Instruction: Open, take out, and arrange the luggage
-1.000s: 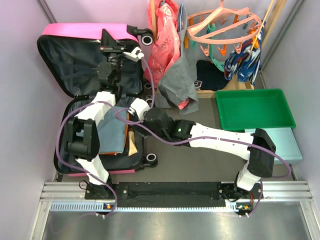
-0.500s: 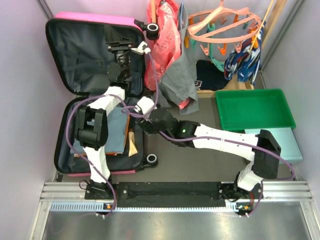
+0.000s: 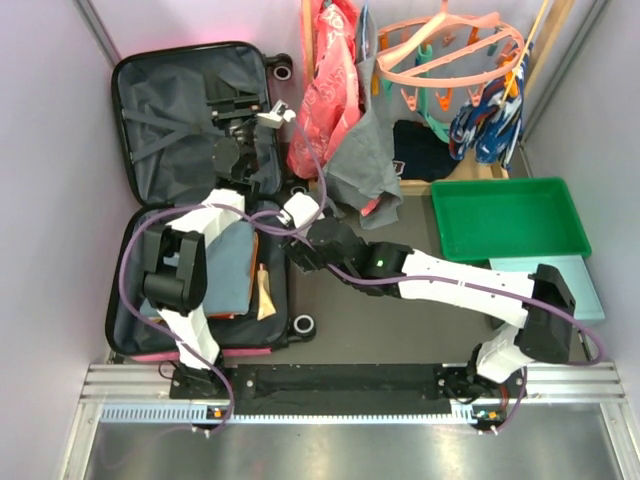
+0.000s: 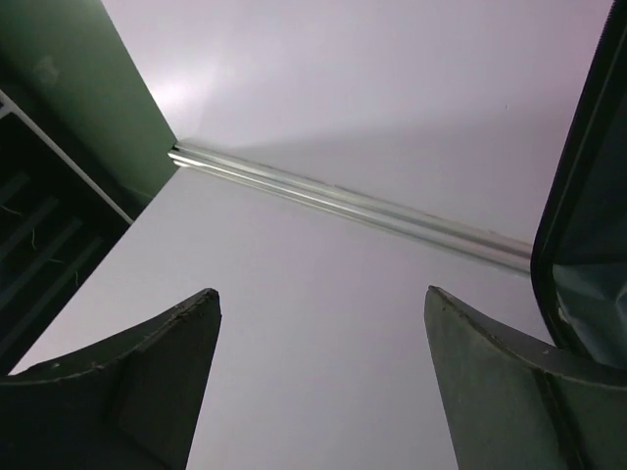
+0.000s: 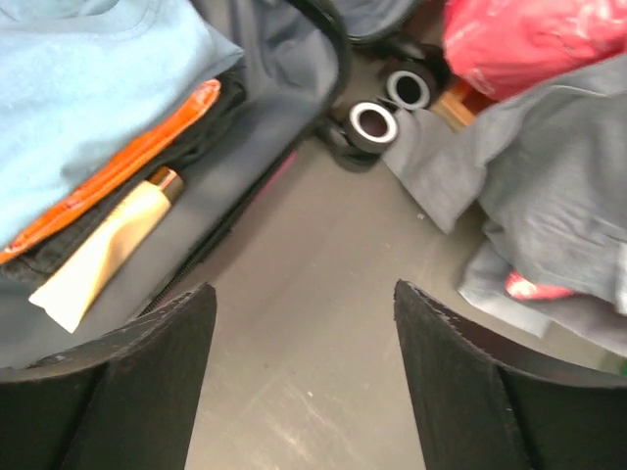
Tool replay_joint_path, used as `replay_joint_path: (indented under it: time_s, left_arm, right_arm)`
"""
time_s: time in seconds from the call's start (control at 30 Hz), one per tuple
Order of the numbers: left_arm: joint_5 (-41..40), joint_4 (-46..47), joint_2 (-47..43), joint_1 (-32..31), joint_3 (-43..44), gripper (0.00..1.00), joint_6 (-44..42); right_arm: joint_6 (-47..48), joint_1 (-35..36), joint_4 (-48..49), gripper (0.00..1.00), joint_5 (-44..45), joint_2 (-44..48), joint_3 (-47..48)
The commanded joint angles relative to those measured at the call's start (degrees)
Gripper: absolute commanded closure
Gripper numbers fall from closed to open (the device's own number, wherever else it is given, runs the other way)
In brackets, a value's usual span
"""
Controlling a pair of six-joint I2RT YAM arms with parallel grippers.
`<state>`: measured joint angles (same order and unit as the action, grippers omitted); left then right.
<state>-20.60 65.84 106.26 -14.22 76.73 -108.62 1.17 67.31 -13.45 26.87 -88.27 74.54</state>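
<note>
My right gripper should next grab the green tray by its rim on the side facing the luggage (image 3: 160, 120), to pull the tray alongside and leave its inside free.
The luggage (image 3: 160, 120) lies open at the left. Its dark-lined lid stands back against the wall, and a pink rim (image 3: 230, 352) shows at the near edge. The lower half holds a folded blue garment (image 5: 88, 88), an orange pouch (image 5: 127, 166) and a cream tube (image 5: 108, 250). My left gripper (image 3: 238, 100) is open by the lid's right edge with nothing in it. In the left wrist view this gripper (image 4: 323, 304) faces the wall, with the lid's edge (image 4: 583, 196) at the right. My right gripper (image 5: 304, 294) is open and empty over bare floor beside the case's right side (image 3: 290, 222).
Two black wheels (image 5: 372, 122) lie ahead of the right gripper. A grey garment (image 3: 355, 165) and a red bag (image 3: 325, 90) hang just right of the case. A peg hanger (image 3: 450, 50) is at the back. A green tray (image 3: 505, 220) and a teal box (image 3: 580, 290) sit at the right.
The lid has swung further back until it stands against the wall. My left gripper has opened and let it go. My right gripper has opened a little wider.
</note>
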Motion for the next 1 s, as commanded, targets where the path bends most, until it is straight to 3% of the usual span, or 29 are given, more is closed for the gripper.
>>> replay_joint_path:
  time_s: [0.0, 0.2, 0.33, 0.5, 0.7, 0.83, 0.9, 0.97]
  left_arm:
    - [-11.91, -9.56, -6.92, 1.04, -3.07, 0.12, 0.67]
    - [-16.66, -27.94, -17.81, -2.65, -6.67, 0.11, 14.39]
    - [-18.51, -37.43, -23.19, -5.90, -7.30, 0.11, 19.75]
    - [-21.41, -59.04, -28.72, -11.69, -4.31, 0.12, 30.37]
    - [-12.99, -92.14, -34.44, -13.82, 2.28, 0.12, 55.68]
    - [-5.25, -102.48, -38.75, -13.73, 0.27, 0.12, 65.88]
    - [-2.00, -105.82, -41.65, -13.73, -2.63, 0.13, 67.83]
    - [1.77, -108.02, -44.37, -13.73, -5.08, 0.13, 70.90]
  right_arm:
    - [-2.89, 1.60, -10.23, 0.27, 7.30, 7.85, 0.69]
    - [-18.01, -9.88, -22.75, 0.27, 11.09, 14.16, -3.86]
    - [-23.49, -18.42, -23.90, 0.26, 9.43, 21.02, -13.60]
    - [-25.00, -32.30, -22.24, 0.25, 1.73, 23.67, -21.44]
    - [-19.56, -46.55, -16.53, 0.25, -5.32, 15.25, -20.77]
    - [-15.42, -52.01, -13.97, 0.25, -10.16, 2.71, -15.67]
    - [-12.79, -52.45, -14.49, 0.32, -11.14, -2.06, -11.64]
    - [-12.33, -52.45, -15.90, 0.47, -11.58, -8.54, -8.81]
